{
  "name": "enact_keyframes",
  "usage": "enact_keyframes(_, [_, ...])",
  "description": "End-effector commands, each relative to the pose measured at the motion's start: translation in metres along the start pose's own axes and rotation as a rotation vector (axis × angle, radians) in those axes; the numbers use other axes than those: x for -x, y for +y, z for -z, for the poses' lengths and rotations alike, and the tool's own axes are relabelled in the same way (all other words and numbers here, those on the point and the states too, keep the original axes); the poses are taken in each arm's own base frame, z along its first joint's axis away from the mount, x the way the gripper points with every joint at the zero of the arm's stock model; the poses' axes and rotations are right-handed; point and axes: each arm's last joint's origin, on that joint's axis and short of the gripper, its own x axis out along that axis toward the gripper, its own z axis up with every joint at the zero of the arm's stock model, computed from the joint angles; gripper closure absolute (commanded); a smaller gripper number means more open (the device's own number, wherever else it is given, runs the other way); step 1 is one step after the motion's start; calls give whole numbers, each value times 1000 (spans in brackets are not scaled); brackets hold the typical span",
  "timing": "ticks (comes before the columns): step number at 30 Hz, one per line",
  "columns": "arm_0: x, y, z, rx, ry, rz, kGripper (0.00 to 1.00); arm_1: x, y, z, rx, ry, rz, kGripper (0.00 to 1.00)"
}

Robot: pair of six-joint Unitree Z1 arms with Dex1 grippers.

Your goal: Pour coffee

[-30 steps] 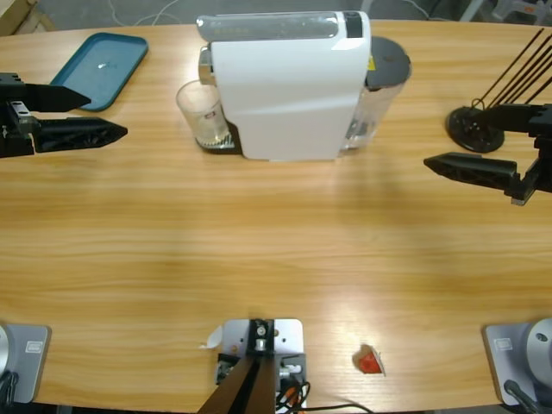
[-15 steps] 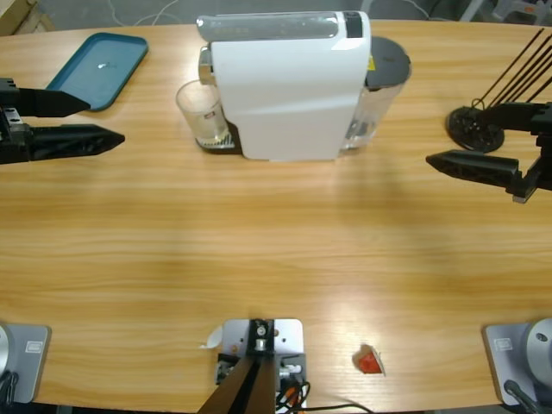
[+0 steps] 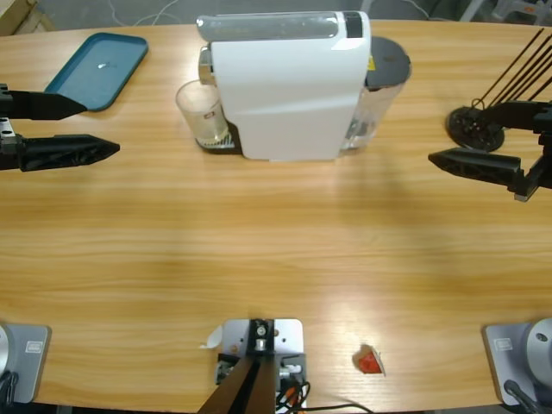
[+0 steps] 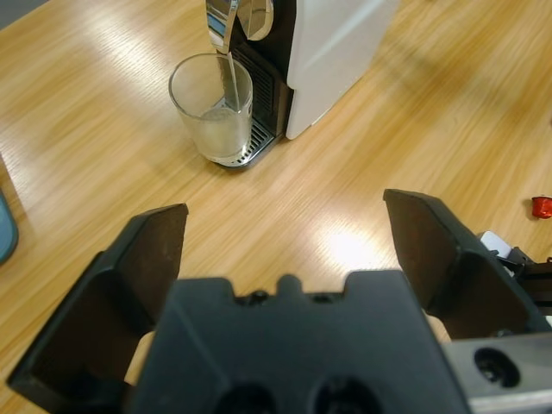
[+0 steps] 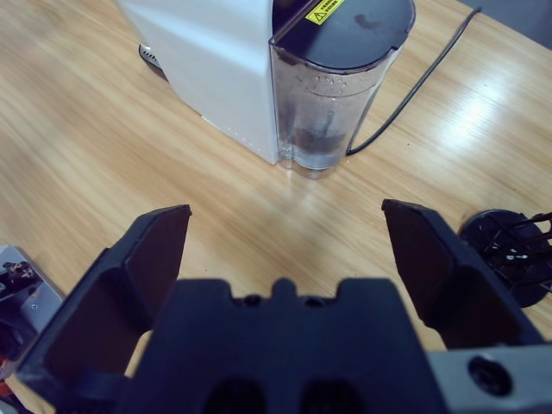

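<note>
I will grab the glass by its upright sides with my left gripper next. This will keep the glass level, because pale coffee [image 3: 210, 129] [image 4: 221, 129] lies loose in the open glass.
A clear glass [image 3: 201, 113] [image 4: 212, 108] stands on the drip tray of a white coffee machine [image 3: 289, 82] [image 4: 332, 43] under its spout. A thin stream runs from the spout into the glass, where pale coffee [image 4: 221, 129] lies in a low layer. My left gripper [image 3: 99, 125] [image 4: 285, 233] is open at the table's left edge, well apart from the glass and pointing toward it. At the right edge my right gripper [image 3: 442, 138] [image 5: 285, 233] is open too, facing the machine's clear water tank [image 3: 379, 90] [image 5: 332, 95].
A teal tray [image 3: 99, 69] lies at the back left. A black stand with thin rods [image 3: 479, 125] [image 5: 509, 250] sits at the back right. A small red scrap [image 3: 370, 360] [image 4: 542, 206] lies near the front edge. A cable [image 5: 414, 95] trails behind the machine.
Both grippers have drawn back slightly toward their own sides of the table. The glass and machine have stayed put.
</note>
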Motion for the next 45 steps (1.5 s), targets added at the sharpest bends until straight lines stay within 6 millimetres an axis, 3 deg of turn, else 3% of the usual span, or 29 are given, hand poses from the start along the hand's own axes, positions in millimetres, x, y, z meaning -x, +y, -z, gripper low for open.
enact_keyframes(1, [-2,1,15,-7,49,4,0,2,-3,15,6,21,36,0])
enact_keyframes(45, [-8,9,20,21,73,-24,0,0,-3,18,5,25,43,0])
